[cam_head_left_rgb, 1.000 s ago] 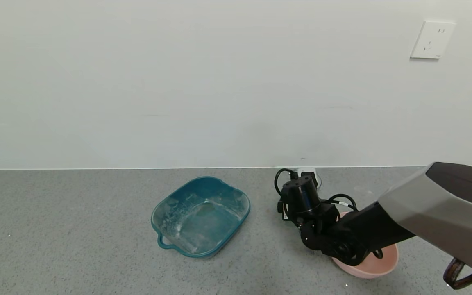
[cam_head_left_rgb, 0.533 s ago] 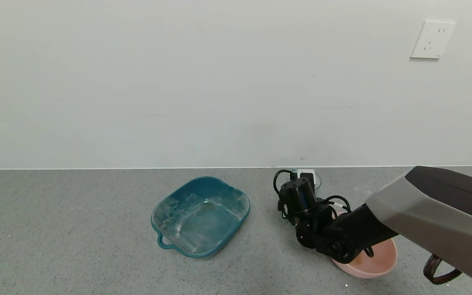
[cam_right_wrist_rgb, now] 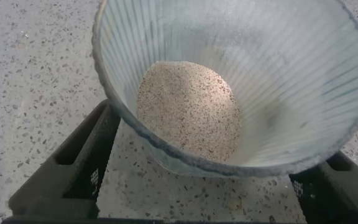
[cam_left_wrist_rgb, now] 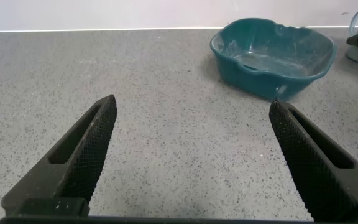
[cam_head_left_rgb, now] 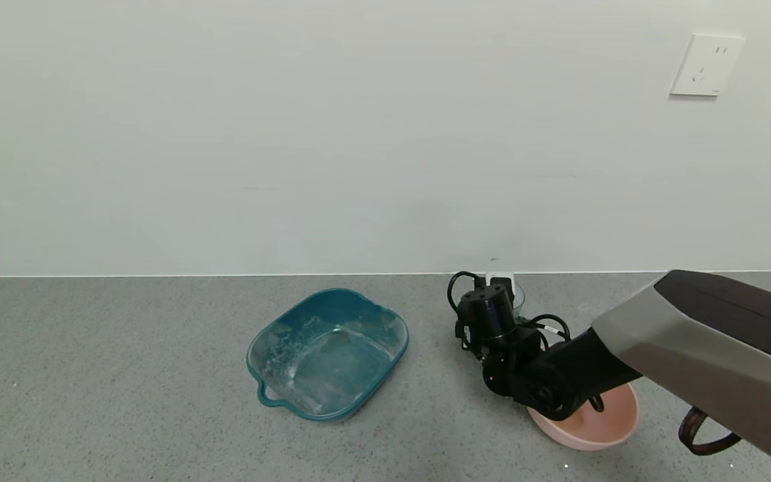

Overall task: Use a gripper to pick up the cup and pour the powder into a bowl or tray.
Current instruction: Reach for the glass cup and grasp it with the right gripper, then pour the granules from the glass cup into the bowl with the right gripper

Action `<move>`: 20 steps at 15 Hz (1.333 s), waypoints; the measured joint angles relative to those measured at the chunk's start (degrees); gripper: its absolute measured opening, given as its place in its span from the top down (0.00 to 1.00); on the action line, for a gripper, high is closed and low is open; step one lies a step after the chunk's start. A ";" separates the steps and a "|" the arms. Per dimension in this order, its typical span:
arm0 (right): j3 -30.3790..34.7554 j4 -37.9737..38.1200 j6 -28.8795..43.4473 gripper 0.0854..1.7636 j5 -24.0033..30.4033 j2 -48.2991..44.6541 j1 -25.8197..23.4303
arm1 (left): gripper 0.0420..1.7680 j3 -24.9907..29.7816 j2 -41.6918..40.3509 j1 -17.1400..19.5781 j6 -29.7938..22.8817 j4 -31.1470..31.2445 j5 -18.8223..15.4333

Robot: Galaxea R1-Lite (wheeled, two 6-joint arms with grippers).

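Note:
My right gripper grabs the cup by its ribbed side [cam_right_wrist_rgb: 168, 161] next, since the cup's rim stays free to pour powder into the teal tray.
The clear ribbed cup [cam_right_wrist_rgb: 278, 74] stands on the counter near the wall and holds a mound of pale beige powder [cam_right_wrist_rgb: 188, 109]. In the head view only a sliver of the cup [cam_head_left_rgb: 520, 296] shows behind my right gripper [cam_head_left_rgb: 502, 286]. My right gripper [cam_right_wrist_rgb: 219, 134] is open, with one finger on each side of the cup's base. The teal tray [cam_head_left_rgb: 352, 368], smeared with white powder, sits to the left of the cup. My left gripper [cam_left_wrist_rgb: 191, 102] is open and empty, well above bare counter, with the tray [cam_left_wrist_rgb: 272, 53] ahead of it.
A round pink bowl [cam_head_left_rgb: 593, 428] sits partly under my right forearm, near the front right. The wall runs just behind the cup. A wall socket [cam_head_left_rgb: 705, 65] is high on the right. The grey speckled counter stretches left of the tray.
My right arm has reached farther toward the wall and slightly left, bringing the gripper around the cup. The pink bowl has shifted a little to the left.

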 joint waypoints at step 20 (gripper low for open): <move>0.68 0.39 -0.02 0.25 0.15 -1.13 -0.37 | 0.00 0.00 0.00 -0.05 0.00 0.00 0.00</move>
